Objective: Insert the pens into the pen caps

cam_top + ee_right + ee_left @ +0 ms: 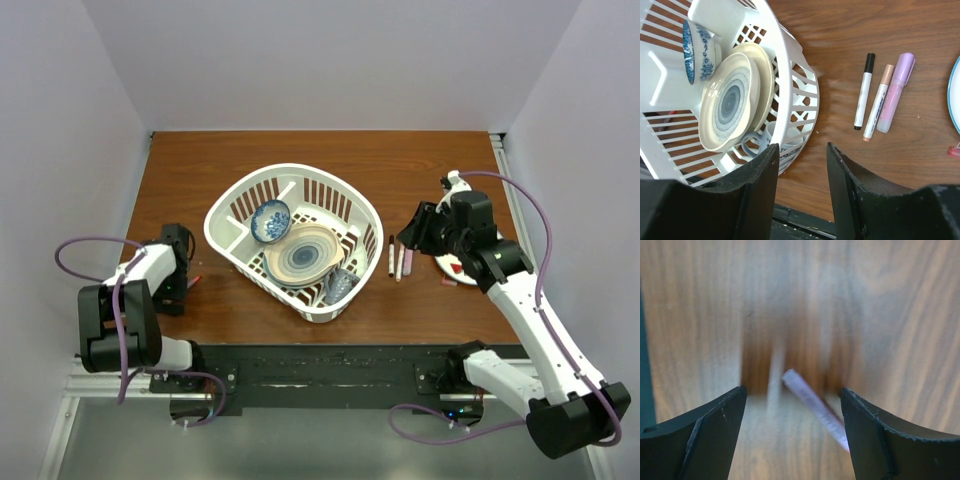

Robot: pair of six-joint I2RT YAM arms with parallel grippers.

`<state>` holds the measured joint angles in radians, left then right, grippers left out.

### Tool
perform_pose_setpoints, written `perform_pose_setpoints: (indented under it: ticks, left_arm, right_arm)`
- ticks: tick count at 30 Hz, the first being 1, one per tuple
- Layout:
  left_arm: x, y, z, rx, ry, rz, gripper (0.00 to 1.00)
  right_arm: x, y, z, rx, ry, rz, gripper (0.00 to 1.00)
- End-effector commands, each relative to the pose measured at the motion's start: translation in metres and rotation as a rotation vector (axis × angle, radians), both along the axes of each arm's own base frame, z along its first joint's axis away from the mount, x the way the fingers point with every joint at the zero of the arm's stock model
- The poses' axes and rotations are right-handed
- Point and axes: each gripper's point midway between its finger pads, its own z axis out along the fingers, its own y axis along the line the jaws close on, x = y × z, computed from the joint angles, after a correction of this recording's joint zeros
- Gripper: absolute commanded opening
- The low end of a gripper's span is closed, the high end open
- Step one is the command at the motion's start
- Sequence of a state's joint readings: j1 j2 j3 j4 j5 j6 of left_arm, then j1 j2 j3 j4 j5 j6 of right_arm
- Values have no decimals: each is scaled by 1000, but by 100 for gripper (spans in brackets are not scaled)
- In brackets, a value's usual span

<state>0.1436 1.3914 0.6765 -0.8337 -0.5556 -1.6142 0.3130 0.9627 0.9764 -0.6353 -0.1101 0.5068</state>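
The pale lilac-white pen (816, 408) would stay on the wood if I lifted my left gripper now, because its fingers are wide apart around the pen.
Three pens lie side by side on the wood right of the basket: a white one with a black cap (863, 91), a white one with a tan cap (878, 102) and a lilac one (895, 92); from above they show as a row of pens (399, 261). My right gripper (802, 150) (408, 238) hovers open and holds nothing, short of them and beside the basket. At the table's left, my left gripper (793, 395) (180, 280) stands open low over a pale lilac-white pen (815, 407) lying slanted between its jaws, its lower end near the right finger. The pen's own red end (193, 281) shows beside that gripper.
A white basket (232, 200) (795, 75) in the middle holds a blue-patterned bowl (270, 220), a ringed plate (303, 253) and a mug (340, 284). A small plate (447, 267) with red bits sits under the right arm; its rim (955, 95) shows at the right wrist view's edge.
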Motion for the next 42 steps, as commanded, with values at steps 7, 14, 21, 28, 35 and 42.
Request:
perform_pose_setpoints:
  ticks: [7, 14, 21, 28, 35, 42]
  left_arm:
    - [21, 8, -6, 31, -54, -20, 62]
    - [26, 11, -1, 40, -48, -34, 34]
    - [28, 11, 12, 43, -61, -37, 0]
    - [38, 9, 24, 40, -130, -44, 0]
    - [69, 25, 97, 154, -314, -119, 0]
    - [141, 10, 205, 244, -626, -484, 0]
  right_arm:
    - [-5, 7, 3, 63, -42, 16, 47]
    - [-8, 6, 0, 81, -63, 6, 47]
    - [-9, 6, -2, 89, -80, 10, 47]
    - [-9, 5, -4, 77, -88, 18, 47]
    - [-17, 17, 12, 105, -112, 108, 48]
    - [-23, 30, 55, 158, -191, 204, 58]
